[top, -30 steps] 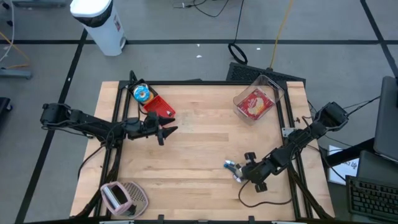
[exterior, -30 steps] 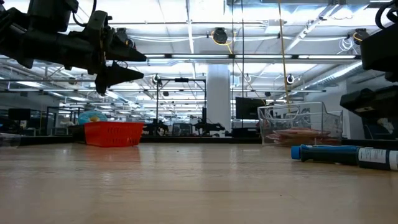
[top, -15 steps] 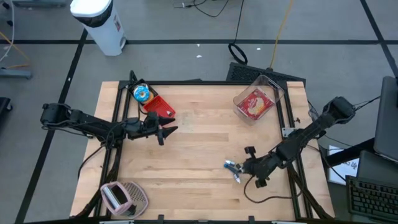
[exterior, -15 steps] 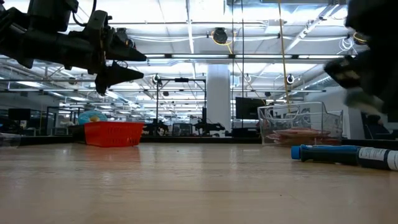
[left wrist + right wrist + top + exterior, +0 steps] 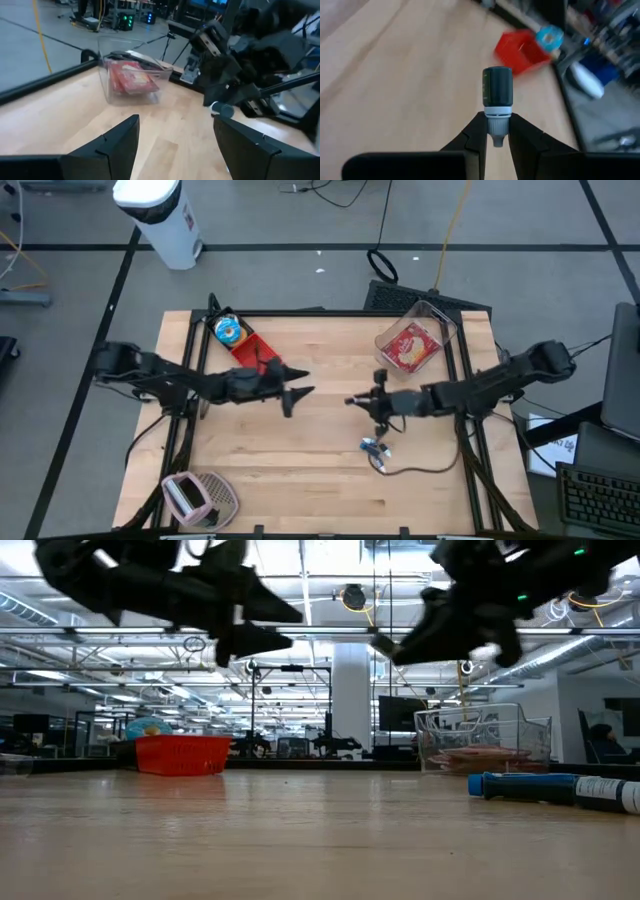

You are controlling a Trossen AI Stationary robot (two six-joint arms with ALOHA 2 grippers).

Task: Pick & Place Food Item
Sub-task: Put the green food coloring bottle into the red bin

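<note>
The small bottle should go in the red basket, so my left gripper needs to grab its dark end (image 5: 222,110), opposite the white cap, next.
A clear container (image 5: 415,340) with a red food packet (image 5: 408,347) stands at the table's far right. A red basket (image 5: 256,352) and a blue-frosted toy donut (image 5: 228,331) sit at the far left. My left gripper (image 5: 300,393) hovers open over the table's middle, empty; the left wrist view shows its fingers (image 5: 122,142) wide apart. My right gripper (image 5: 352,401) faces it from the right, shut on a small white-capped dark cylinder (image 5: 497,92). A blue-capped tube (image 5: 375,449) lies on the table below the right gripper. My right gripper pinches the cylinder's white cap end (image 5: 497,125) between its two fingertips. The dark end (image 5: 497,86) sticks out ahead of the fingers, in line with them. The fingers come at a slant from the table's right, and the cylinder is lifted clear of the table.
A pink and white device (image 5: 196,496) lies at the near left corner. A black frame rail (image 5: 300,312) runs along the table's far edge. Bare wood (image 5: 300,470) lies across the near middle. The blue-capped tube (image 5: 550,787) rests near the right side.
My left gripper has moved toward the table's middle, staying open. My right gripper has risen from the near right area, beside the blue-capped tube, and swung toward the middle. It has tipped from pointing down to a slant. The tube has stayed on the table.
</note>
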